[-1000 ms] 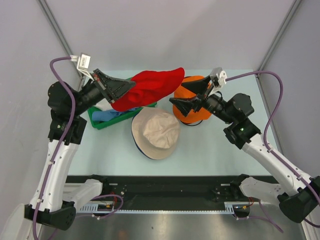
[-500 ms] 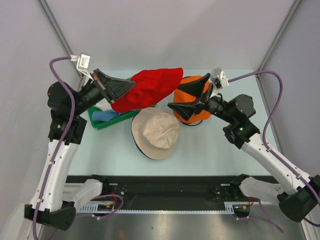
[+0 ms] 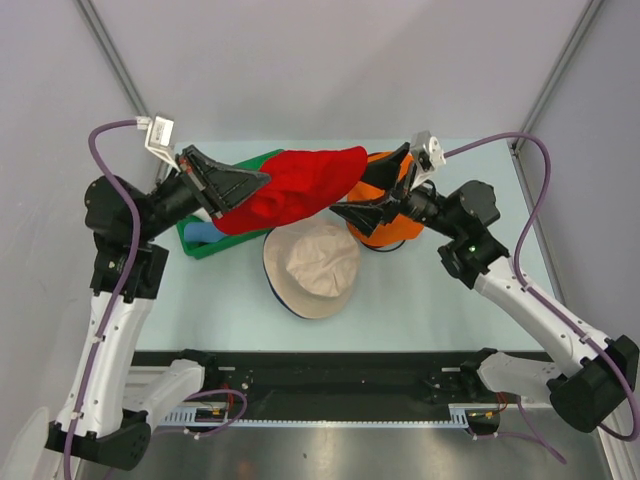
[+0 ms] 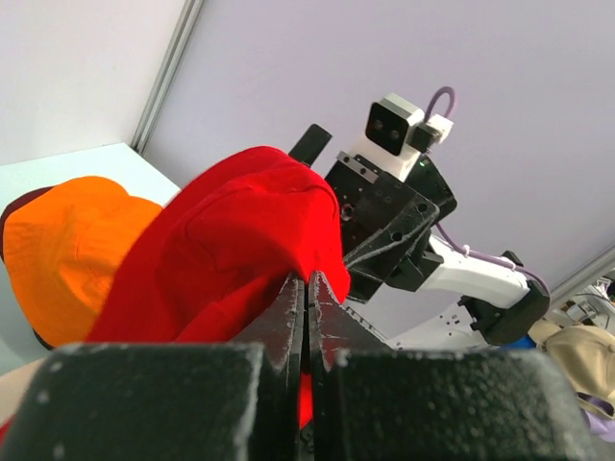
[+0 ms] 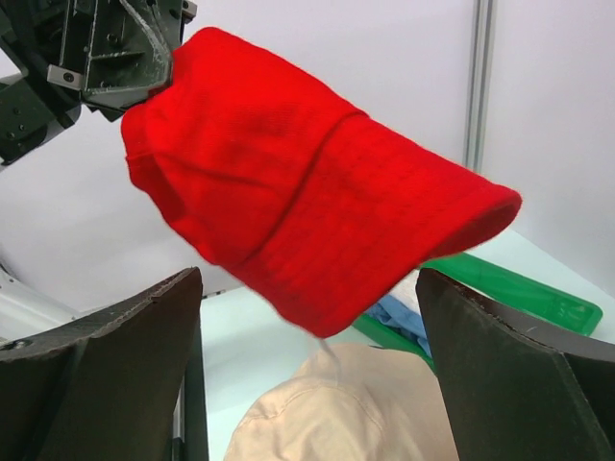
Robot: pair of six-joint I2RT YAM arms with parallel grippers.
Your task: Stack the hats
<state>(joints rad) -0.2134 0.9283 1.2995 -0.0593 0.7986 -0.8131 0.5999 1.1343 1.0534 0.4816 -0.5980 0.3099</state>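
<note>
The red hat (image 3: 300, 185) has to be stacked over the orange hat, so next I will grab it with my right gripper by its free brim edge (image 3: 354, 172), opposite my left gripper.
My left gripper (image 3: 262, 182) (image 4: 307, 280) is shut on the red hat (image 3: 300, 185) (image 4: 231, 259) and holds it in the air over the table's far middle. The hat's free end droops between the fingers of my open right gripper (image 3: 350, 192) (image 5: 307, 288) without touching either of them; from the right wrist the red hat (image 5: 307, 182) fills the upper view. Below it, a beige hat (image 3: 312, 265) (image 5: 336, 413) lies on the table with a dark brim showing under it. An orange hat (image 3: 395, 232) (image 4: 67, 240) sits behind the right gripper.
A green tray (image 3: 205, 246) (image 5: 519, 288) at the far left holds a light blue hat (image 3: 200, 232) (image 5: 399, 317). A dark maroon edge (image 4: 14, 206) shows under the orange hat. Grey walls and frame posts close in the table's back and sides.
The left arm has shifted the red hat a little left and towards me. The right gripper has moved left, so the hat's free end now hangs between its open fingers.
</note>
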